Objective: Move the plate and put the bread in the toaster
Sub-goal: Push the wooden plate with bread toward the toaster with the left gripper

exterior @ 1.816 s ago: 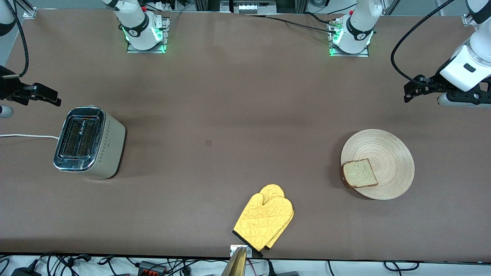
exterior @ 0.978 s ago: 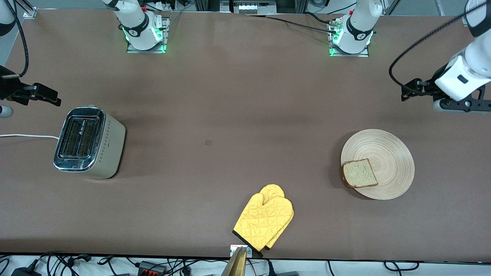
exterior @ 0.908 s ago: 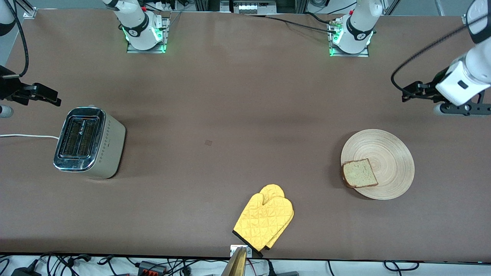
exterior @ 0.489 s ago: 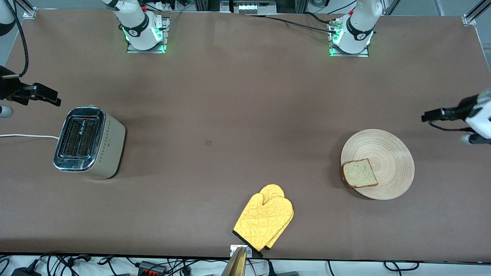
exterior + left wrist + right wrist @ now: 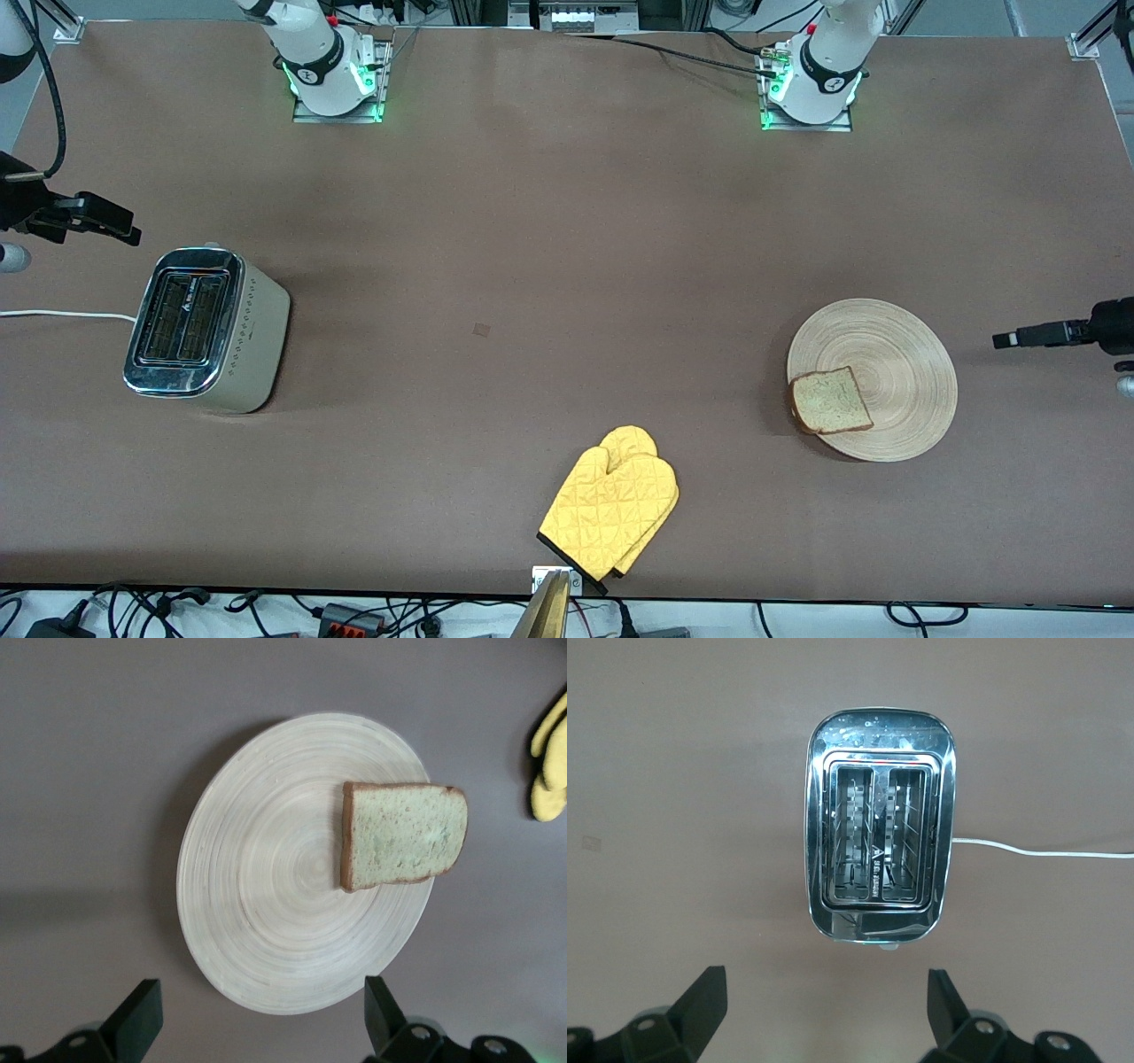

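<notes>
I will next use my left gripper to grab the plate by its rim (image 5: 944, 379) opposite the bread, to move the plate with the bread (image 5: 830, 400) on it.
The round beige wooden plate (image 5: 908, 354) lies toward the left arm's end of the table. The bread (image 5: 830, 400) lies flat on the plate's rim nearest the mitt. My left gripper (image 5: 1005, 339) hovers open and empty over the bare table just beside the plate. In the left wrist view the plate (image 5: 266, 877) and bread (image 5: 403, 835) lie ahead of the open left gripper (image 5: 257, 1028). The toaster (image 5: 208, 330) stands toward the right arm's end, both slots empty. My right gripper (image 5: 115, 223) waits open over the table beside it; its wrist view shows the toaster (image 5: 879, 850) ahead of the gripper (image 5: 824, 1010).
A yellow quilted oven mitt (image 5: 611, 509) lies near the table edge closest to the front camera; its tip shows in the left wrist view (image 5: 549, 753). The toaster's white cord (image 5: 53, 314) runs off the table end. The arm bases (image 5: 332, 80) stand along the table's top edge.
My left gripper has swung from higher over the table's end to level with the plate, just beside its rim. The right arm, plate, bread and toaster have not moved.
</notes>
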Robot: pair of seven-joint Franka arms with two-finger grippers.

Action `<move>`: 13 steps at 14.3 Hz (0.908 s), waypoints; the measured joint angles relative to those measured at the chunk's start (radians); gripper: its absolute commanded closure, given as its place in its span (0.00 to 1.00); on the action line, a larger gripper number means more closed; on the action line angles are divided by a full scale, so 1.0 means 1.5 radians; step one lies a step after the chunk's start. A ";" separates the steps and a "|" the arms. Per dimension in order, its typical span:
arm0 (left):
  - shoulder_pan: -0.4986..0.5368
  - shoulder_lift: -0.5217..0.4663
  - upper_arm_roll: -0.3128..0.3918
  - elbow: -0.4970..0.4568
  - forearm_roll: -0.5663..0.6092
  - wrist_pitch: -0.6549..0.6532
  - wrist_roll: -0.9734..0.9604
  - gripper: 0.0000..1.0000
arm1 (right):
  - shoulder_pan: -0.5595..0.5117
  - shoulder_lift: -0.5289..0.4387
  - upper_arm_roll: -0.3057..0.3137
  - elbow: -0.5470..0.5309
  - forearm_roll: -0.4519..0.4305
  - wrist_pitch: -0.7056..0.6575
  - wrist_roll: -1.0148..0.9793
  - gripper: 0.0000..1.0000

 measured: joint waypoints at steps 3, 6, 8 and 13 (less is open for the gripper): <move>0.037 0.081 0.000 0.007 -0.133 0.009 0.108 0.00 | -0.001 0.000 0.000 0.000 0.000 0.000 0.000 0.00; 0.050 0.139 0.000 0.012 -0.197 0.028 0.193 0.00 | -0.001 0.000 -0.001 0.000 0.000 0.000 0.000 0.00; 0.054 0.170 0.000 0.014 -0.228 0.032 0.241 0.00 | -0.001 0.000 -0.001 0.000 0.000 0.000 0.000 0.00; 0.064 0.204 -0.001 0.019 -0.272 0.033 0.265 0.61 | -0.002 0.000 -0.001 0.000 0.000 0.000 0.000 0.00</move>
